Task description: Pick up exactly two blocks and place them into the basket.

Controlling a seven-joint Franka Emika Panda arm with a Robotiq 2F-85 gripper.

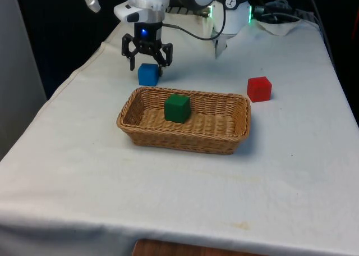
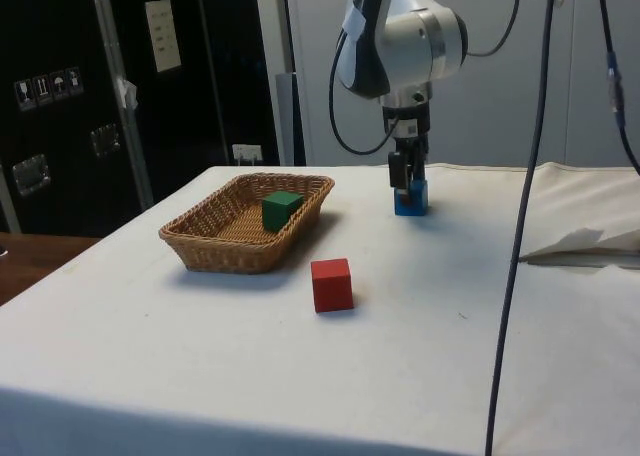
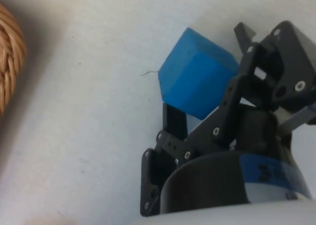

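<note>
The blue block should go into the wicker basket, so my gripper needs to grab the block's opposite sides next.
A blue block rests on the white cloth just behind the wicker basket, toward the front view's left. My gripper hangs open right over it, fingers spread wider than the block and reaching down beside its top. In the wrist view the blue block lies between the two fingers. A green block lies inside the basket. A red block stands on the cloth off the basket's far right corner. From the side, the gripper sits atop the blue block, with the basket and red block nearer the camera.
Crumpled white cloth lies at the table's far right near the robot base. A dark cable hangs down in the side view. The basket's rim lies close to the blue block.
</note>
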